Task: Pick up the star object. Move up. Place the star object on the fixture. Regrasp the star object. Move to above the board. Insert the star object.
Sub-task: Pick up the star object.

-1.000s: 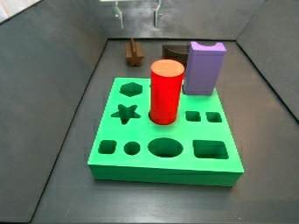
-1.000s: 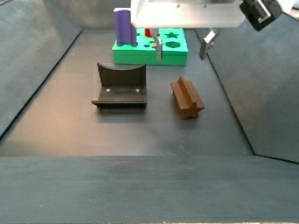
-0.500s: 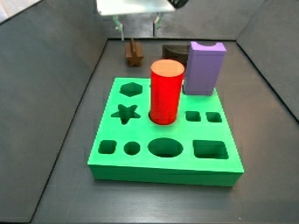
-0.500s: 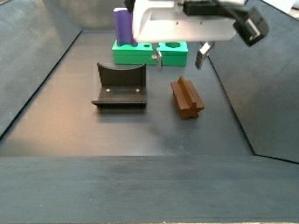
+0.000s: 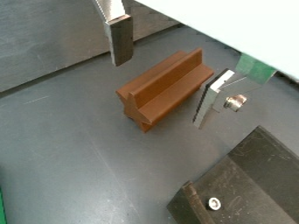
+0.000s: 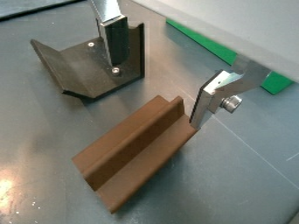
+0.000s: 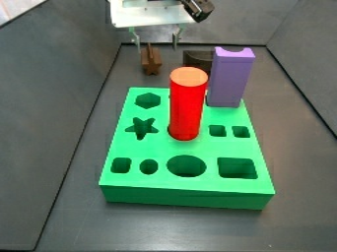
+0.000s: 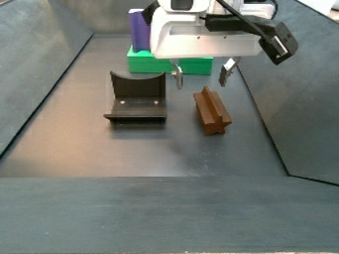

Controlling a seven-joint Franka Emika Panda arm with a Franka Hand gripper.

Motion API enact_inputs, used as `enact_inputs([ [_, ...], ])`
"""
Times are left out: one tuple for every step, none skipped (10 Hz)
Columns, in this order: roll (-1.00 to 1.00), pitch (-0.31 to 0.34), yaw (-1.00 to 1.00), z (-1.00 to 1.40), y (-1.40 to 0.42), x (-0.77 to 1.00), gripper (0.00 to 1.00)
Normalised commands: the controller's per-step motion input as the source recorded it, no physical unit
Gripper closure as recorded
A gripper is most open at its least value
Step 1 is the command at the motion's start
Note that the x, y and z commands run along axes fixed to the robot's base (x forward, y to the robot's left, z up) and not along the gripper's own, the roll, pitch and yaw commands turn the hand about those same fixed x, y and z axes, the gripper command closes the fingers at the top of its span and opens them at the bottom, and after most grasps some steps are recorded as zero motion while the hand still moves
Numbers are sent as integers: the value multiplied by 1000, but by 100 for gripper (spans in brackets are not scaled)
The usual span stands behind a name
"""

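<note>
My gripper will take hold of the star object by its long ridged sides next, to put it on the fixture (image 7: 196, 59) (image 5: 233, 184).
The star object (image 8: 212, 109) is a dark brown ridged peg lying flat on the grey floor; it also shows in a side view (image 7: 152, 61) and in both wrist views (image 5: 162, 86) (image 6: 135, 153). My gripper (image 8: 201, 75) is open and empty, hanging just above the peg's far end, one finger on each side (image 5: 162, 92) (image 6: 156, 98). It also shows in a side view (image 7: 156, 41). The black fixture (image 8: 135, 99) stands beside the peg (image 6: 87, 66) (image 7: 198, 59). The green board (image 7: 184, 153) lies beyond, partly hidden by the gripper (image 8: 196, 65).
A red cylinder (image 7: 188, 101) and a purple notched block (image 7: 232, 77) stand upright in the board. The purple block also shows behind the gripper (image 8: 138, 25). Sloped grey walls (image 8: 47, 89) bound the floor on both sides.
My gripper has come down towards the peg, still open. The peg, fixture and board have not moved.
</note>
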Motion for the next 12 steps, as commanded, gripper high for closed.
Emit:
enact_inputs([
  [-171, -227, -80, -603, -6, 14, 0],
  [-79, -211, -46, -769, 0, 0, 0],
  [-81, -210, -37, -769, 0, 0, 0],
  [-91, -221, -54, -740, -3, 0, 0],
  [-73, -214, -69, -777, 0, 0, 0],
  [-26, -204, -9, -851, 0, 0, 0],
  [81, -186, 0, -677, 9, -214, 0],
  [201, 10, 0, -140, 0, 0, 0],
  [13, 0, 0, 0, -14, 0, 0],
  [0, 0, 0, 0, 0, 0, 0],
  [0, 0, 0, 0, 0, 0, 100],
  [0, 0, 0, 0, 0, 0, 100],
])
